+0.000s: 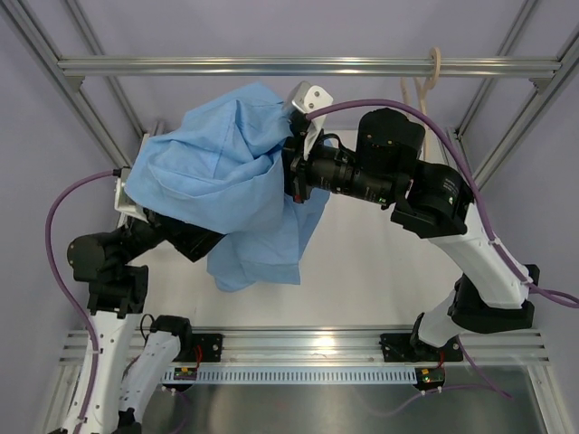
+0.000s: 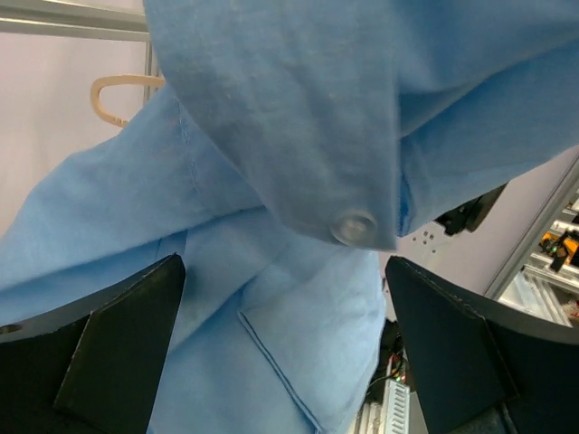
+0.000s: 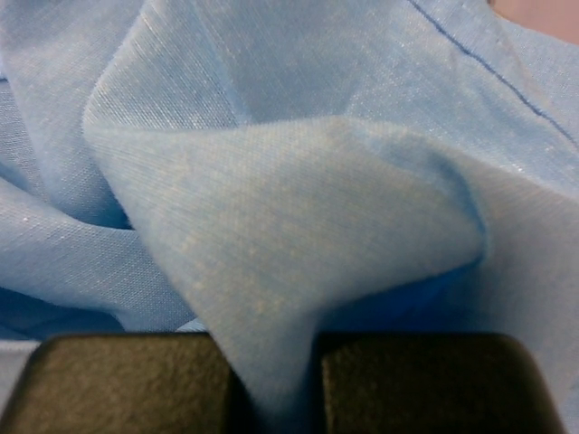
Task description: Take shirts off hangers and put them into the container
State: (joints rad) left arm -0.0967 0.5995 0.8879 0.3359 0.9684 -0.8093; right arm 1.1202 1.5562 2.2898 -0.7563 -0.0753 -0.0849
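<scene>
The robot's left gripper will next take hold of the light blue shirt's bunched cloth [image 1: 233,208] [image 2: 282,298] to put the shirt into the container, and the right gripper will then let go of the shirt's fold.
The light blue shirt [image 1: 217,181] hangs bunched in the air over the left half of the table and drapes over my left arm. My right gripper [image 1: 291,165] reaches in from the right and is shut on a fold of the shirt [image 3: 289,235], the cloth pinched between its pads [image 3: 136,384]. My left gripper [image 2: 285,362] is under the cloth with its jaws wide apart, and the shirt [image 2: 298,136] with a clear button [image 2: 353,226] hangs just ahead of it. The beige hanger [image 1: 434,70] hangs bare on the top bar; its hook [image 2: 110,95] also shows past the cloth. The container is hidden.
Silver frame bars [image 1: 308,66] run across the back and slant down both sides. The white tabletop [image 1: 371,262] shows to the right of the shirt. A rail with cable track [image 1: 298,372] lies along the near edge between the arm bases.
</scene>
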